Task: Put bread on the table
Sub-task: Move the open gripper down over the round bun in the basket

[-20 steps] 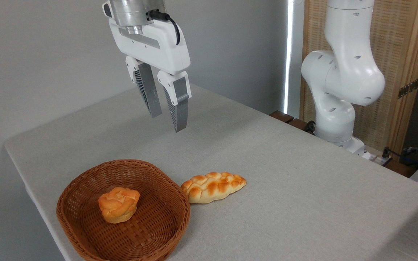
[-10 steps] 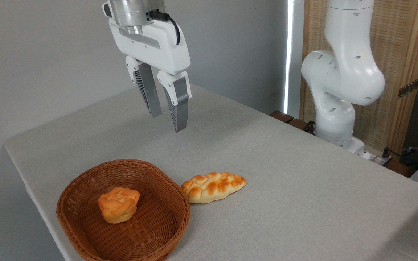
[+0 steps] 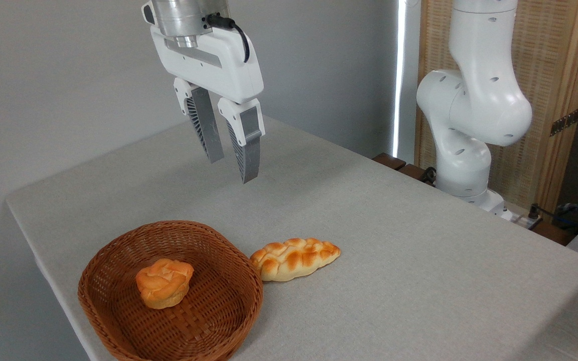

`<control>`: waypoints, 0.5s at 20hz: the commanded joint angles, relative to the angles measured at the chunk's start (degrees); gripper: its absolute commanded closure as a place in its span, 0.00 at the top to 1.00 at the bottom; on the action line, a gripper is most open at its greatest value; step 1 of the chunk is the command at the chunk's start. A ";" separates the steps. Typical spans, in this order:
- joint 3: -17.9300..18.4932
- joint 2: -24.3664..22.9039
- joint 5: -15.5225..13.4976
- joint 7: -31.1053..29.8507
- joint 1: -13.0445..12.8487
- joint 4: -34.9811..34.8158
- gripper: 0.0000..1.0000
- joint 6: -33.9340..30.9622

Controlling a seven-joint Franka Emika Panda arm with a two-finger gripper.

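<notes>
My gripper should put the bun from the wicker basket on the tabletop, so next it needs to grab the round bun by its knotted top.
The bread, a small round orange-golden bun with a knotted top, lies inside the brown wicker basket near the table's front left corner. The table has a light grey-beige cloth surface. My gripper hangs well above the table, up and to the right of the basket, fingers pointing down. It is open, with a wide gap and nothing between the fingers. It touches neither the bread nor the basket.
A longer pale braided loaf lies on the table, touching the basket's right rim. The arm's white base stands at the table's far right edge, before a wooden screen. A grey wall runs behind.
</notes>
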 commanded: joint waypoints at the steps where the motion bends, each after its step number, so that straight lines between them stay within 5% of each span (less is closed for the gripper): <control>1: 0.54 1.21 -0.92 0.45 -0.36 1.55 1.00 -1.08; 10: 0.18 0.77 -0.92 1.24 -0.45 -2.14 1.00 7.27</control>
